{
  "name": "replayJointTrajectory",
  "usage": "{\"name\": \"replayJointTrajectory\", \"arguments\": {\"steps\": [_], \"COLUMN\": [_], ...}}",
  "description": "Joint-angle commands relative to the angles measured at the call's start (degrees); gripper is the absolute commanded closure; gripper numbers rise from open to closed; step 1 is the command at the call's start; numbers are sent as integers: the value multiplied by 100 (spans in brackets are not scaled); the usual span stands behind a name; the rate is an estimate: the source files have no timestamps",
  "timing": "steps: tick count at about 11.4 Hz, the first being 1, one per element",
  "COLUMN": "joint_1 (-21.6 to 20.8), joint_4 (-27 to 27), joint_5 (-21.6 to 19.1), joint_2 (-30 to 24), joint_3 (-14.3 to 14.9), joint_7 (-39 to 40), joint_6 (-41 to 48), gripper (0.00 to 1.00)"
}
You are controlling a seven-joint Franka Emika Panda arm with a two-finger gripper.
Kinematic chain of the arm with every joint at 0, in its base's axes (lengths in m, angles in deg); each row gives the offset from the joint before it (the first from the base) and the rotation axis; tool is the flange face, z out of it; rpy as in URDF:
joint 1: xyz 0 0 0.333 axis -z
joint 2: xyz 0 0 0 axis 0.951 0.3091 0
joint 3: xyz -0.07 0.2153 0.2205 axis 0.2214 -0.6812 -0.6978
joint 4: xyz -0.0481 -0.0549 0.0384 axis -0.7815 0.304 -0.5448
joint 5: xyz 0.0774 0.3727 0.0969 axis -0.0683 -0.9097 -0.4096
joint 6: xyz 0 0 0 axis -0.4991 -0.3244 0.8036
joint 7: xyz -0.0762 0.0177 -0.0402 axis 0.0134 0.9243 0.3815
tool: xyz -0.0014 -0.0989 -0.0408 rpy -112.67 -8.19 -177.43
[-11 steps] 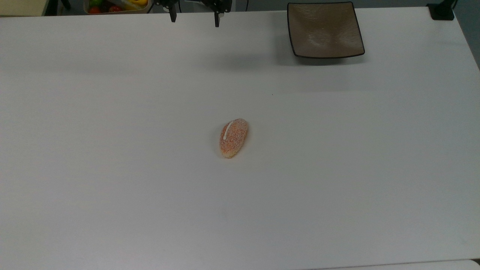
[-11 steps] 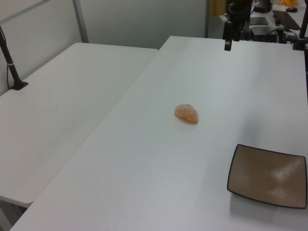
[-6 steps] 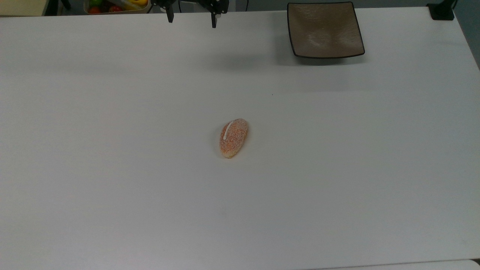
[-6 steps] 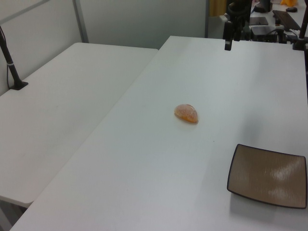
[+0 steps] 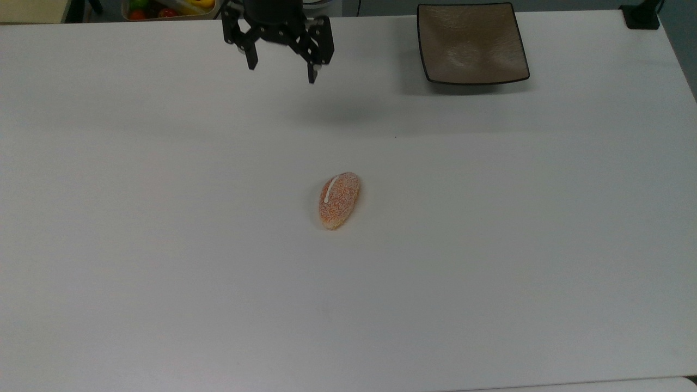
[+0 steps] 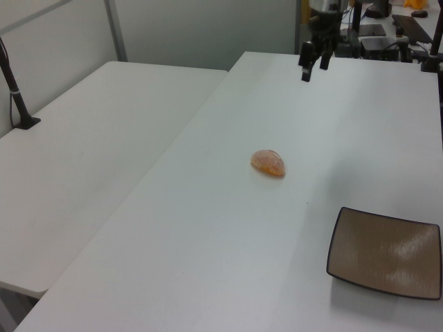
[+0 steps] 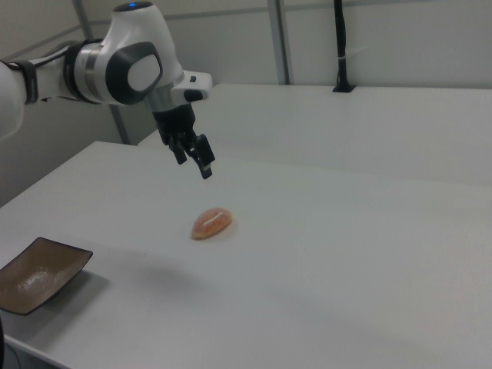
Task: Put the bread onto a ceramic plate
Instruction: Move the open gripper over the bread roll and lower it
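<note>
My gripper is to put the bread on the square brown ceramic plate, so next it should pick the bread up by its thick middle.
The bread, a small orange-tan speckled roll with a white stripe, lies on the white table near its middle. The square brown ceramic plate rests bare at the top view's upper right. My gripper hangs open in the air above the table, well away from the bread toward the top view's upper edge and to the left of the plate. Nothing is between its fingers.
A tray of colourful fruit stands past the table's far edge at the top view's upper left. A second white table adjoins in the left view, with a black post on it. Another black mount sits on the corner.
The gripper has come forward from the table's far edge toward the bread and shows more fully in the top view. The bread and plate have not moved.
</note>
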Motion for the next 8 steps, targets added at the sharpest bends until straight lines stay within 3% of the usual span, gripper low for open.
{"name": "replayJointTrajectory", "arguments": {"steps": [1,3,8], "joint_1": [-397,-591,-653], "joint_4": [-3,-3,233], "joint_5": [-25,71,229], "joint_2": [478,970,1788], "joint_3": [-13,-13,-4], "joint_7": [-1015,-1526,-1624], "joint_6": [-637,-1198,-1676], "gripper": [0,0,0]}}
